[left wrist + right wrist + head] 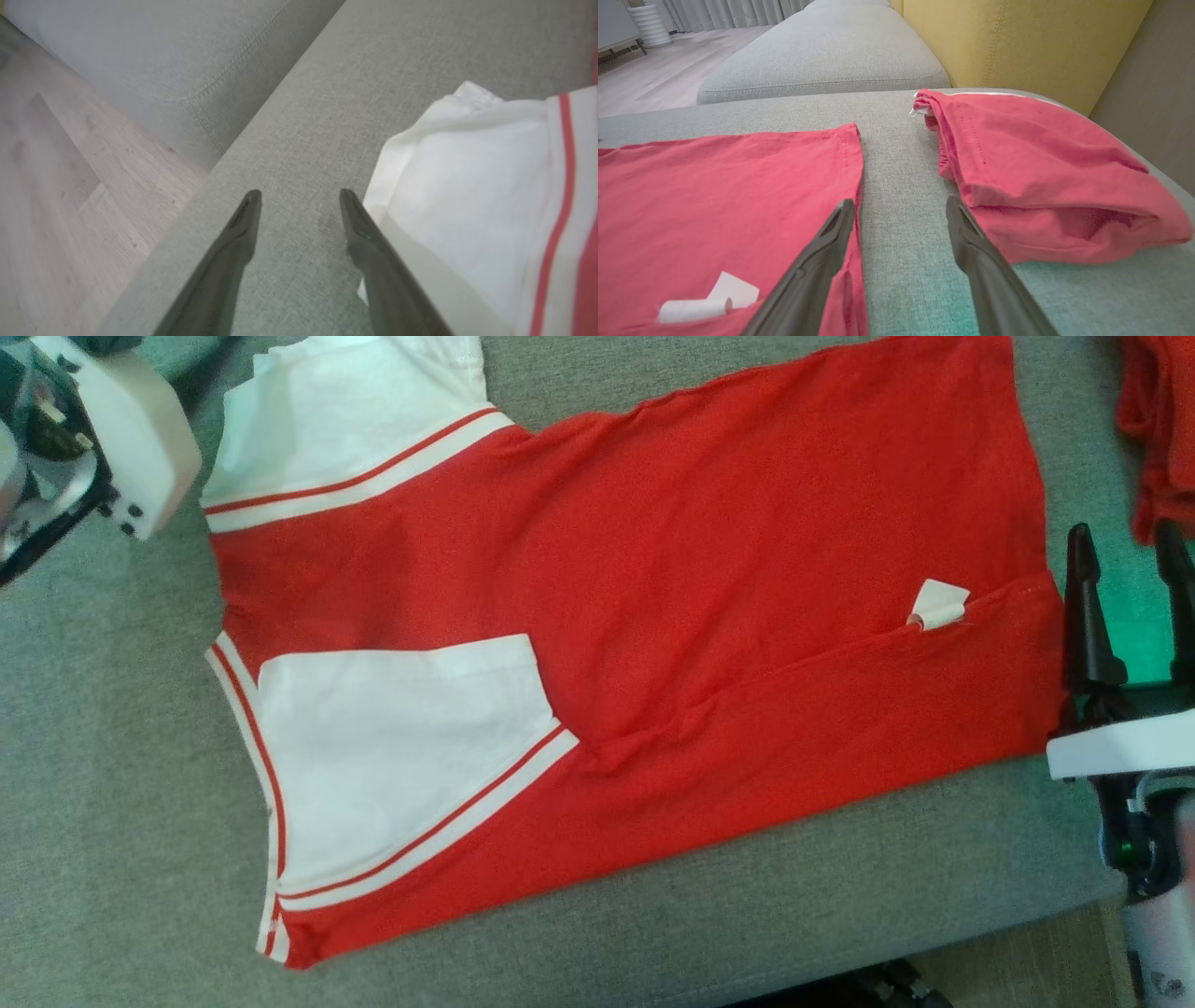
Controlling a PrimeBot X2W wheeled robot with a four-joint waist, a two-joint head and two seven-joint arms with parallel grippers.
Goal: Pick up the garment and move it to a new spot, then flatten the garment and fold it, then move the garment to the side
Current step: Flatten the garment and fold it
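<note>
The left gripper takes hold of the white sleeve's open edge (pixel 264 363) next, to fold the sleeve in over the red body (pixel 717 538).
A red T-shirt (pixel 672 588) with white, red-striped sleeves lies spread flat on the grey cushion, its near long edge folded over the body. One white sleeve (pixel 392 747) lies on top of the fold; the other sleeve (pixel 467 186) points to the far left. A white label (pixel 936 604) curls up near the hem (pixel 852 158). My right gripper (pixel 1131 546) stands open just past the hem, its fingers empty (pixel 899 207). My left gripper (pixel 299 196) is open over bare cushion beside the far sleeve, holding nothing.
A second red garment (pixel 1041 172), folded, lies on the cushion right of the hem, also seen at the head view's top right (pixel 1158 429). A yellow backrest (pixel 1017 37) rises behind it. Wooden floor (pixel 60 186) drops off beyond the cushion's left edge.
</note>
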